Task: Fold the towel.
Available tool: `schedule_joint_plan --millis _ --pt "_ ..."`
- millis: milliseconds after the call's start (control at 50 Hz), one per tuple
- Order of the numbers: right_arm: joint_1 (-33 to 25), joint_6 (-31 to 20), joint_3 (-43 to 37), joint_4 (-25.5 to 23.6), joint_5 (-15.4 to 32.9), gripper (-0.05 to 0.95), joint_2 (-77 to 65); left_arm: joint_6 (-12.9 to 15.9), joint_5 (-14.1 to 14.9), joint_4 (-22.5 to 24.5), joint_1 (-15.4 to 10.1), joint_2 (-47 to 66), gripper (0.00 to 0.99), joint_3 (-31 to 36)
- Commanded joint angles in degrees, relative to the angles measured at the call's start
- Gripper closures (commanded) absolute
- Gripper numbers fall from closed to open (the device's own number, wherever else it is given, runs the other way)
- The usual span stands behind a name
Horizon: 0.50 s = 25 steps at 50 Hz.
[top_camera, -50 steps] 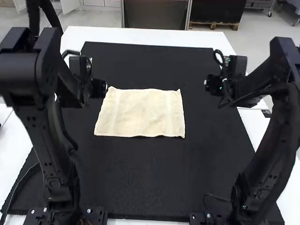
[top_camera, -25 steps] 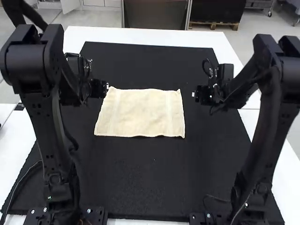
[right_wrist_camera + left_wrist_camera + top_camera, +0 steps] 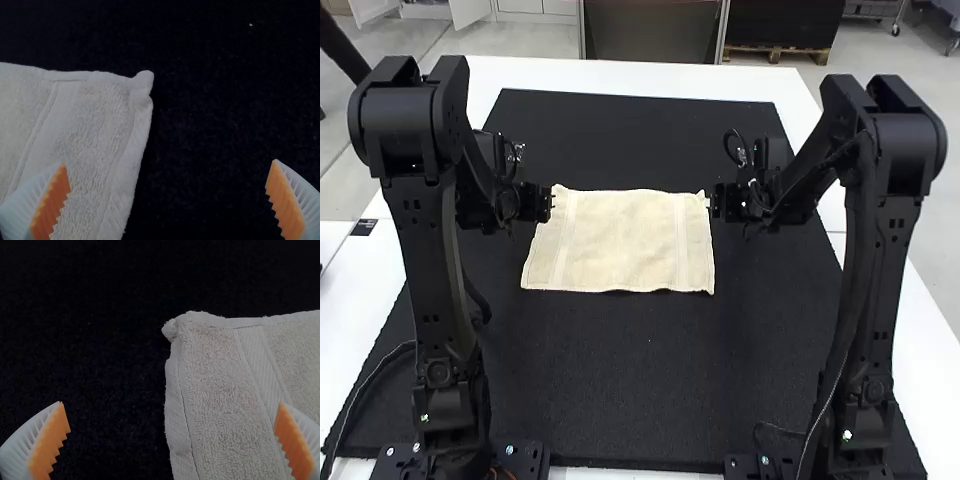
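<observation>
The rest of the towel lies flat on the mat and one corner stands up, so my left gripper should next grab the towel (image 3: 620, 240) by its bunched hem corner (image 3: 557, 189).
The cream towel (image 3: 620, 240) lies spread flat on the black mat, its long sides running across the high view. My left gripper (image 3: 552, 202) is at the towel's far left corner, and my right gripper (image 3: 709, 202) at its far right corner. In the left wrist view, my left gripper (image 3: 172, 440) stands open above the edge of the towel (image 3: 225, 390), whose corner lies a little beyond the fingers. Wide apart are the fingers of my right gripper (image 3: 167, 200) in the right wrist view, with the towel's corner (image 3: 142, 85) beyond them.
The black mat (image 3: 640, 380) covers most of the white table (image 3: 650, 75). A dark cable (image 3: 370, 375) runs along the mat's near left side.
The right arm has swung left, bringing its gripper from the mat's right side to the towel's far right corner. The left gripper has shifted only slightly. The towel has not moved.
</observation>
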Motion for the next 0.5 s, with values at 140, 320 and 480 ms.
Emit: schedule_joint_plan --millis 140,320,480 --pt "1.7 0.7 6.0 0.5 -0.7 0.0 4.7 1.6 1.4 0.7 0.4 3.6 0.039 4.0" --pt "3.0 1.3 8.9 0.4 -0.7 0.0 7.5 1.8 1.9 0.6 0.1 5.5 0.036 6.2" --pt "3.4 1.4 10.0 0.5 -0.7 -0.01 9.2 1.8 2.1 0.0 0.0 7.0 0.036 8.1"
